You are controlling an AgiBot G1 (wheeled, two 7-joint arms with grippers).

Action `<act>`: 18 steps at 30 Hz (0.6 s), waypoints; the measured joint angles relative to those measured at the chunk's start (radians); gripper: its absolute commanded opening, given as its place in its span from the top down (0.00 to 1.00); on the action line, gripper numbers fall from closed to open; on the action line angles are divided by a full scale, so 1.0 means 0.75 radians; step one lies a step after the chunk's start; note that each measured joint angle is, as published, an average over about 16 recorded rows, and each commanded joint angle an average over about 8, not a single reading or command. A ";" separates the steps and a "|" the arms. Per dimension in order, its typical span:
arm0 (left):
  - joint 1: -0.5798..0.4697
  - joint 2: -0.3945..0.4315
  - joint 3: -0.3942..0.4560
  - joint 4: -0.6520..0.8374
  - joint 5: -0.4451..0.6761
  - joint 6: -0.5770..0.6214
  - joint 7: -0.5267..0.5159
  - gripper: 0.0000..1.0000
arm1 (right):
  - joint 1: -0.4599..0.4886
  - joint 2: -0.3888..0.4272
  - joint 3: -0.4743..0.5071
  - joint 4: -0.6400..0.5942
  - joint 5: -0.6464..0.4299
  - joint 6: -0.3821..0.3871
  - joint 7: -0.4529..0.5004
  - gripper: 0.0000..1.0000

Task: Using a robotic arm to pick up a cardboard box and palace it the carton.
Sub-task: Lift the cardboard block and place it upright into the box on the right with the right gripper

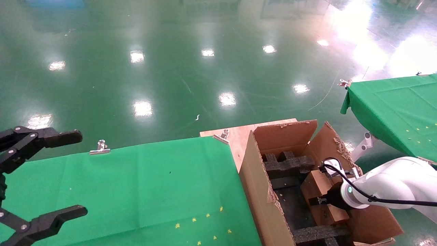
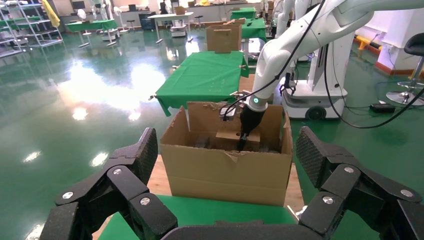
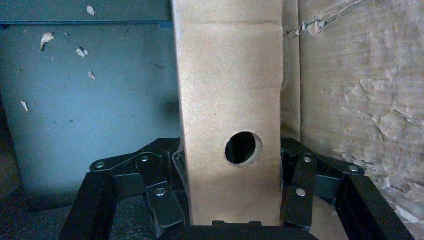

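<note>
The cardboard box's base [image 1: 312, 213] is inside the carton, just above its resting place beside the carton's inner side, so the box would drop only a little and stay there. It is now time for my right gripper to open.
The large brown carton [image 1: 257, 191] stands open with ragged flaps, right of the green table. Inside it the white robotic arm [image 1: 392, 186] reaches down, and my right gripper [image 1: 322, 201] is shut on the small cardboard box [image 1: 317, 182]. The right wrist view shows the cardboard box [image 3: 227, 100] with its round hole, clamped between the black fingers [image 3: 162, 200] of the right gripper [image 3: 231, 192], next to the carton's inner wall [image 3: 360, 90]. My left gripper [image 1: 81, 173] hangs open and empty over the table's left edge, facing the carton [image 2: 225, 172] from a distance.
Black foam inserts [image 1: 288, 164] line the carton's bottom. The carton rests on a wooden board [image 1: 239, 135] beside the green-clothed table [image 1: 136, 188] with metal clips [image 1: 100, 147]. A second green table [image 1: 396, 109] stands at right. Glossy green floor lies beyond.
</note>
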 measured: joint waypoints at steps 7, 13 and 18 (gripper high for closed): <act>0.000 0.000 0.000 0.000 0.000 0.000 0.000 0.00 | 0.022 0.005 -0.001 0.011 -0.017 -0.018 -0.004 0.00; 0.000 0.000 0.000 0.000 0.000 0.000 0.000 0.00 | 0.049 0.015 -0.001 0.029 -0.037 -0.038 -0.005 0.00; 0.000 0.000 0.000 0.000 0.000 0.000 0.000 0.00 | 0.074 0.033 0.003 0.058 -0.058 -0.051 0.006 0.00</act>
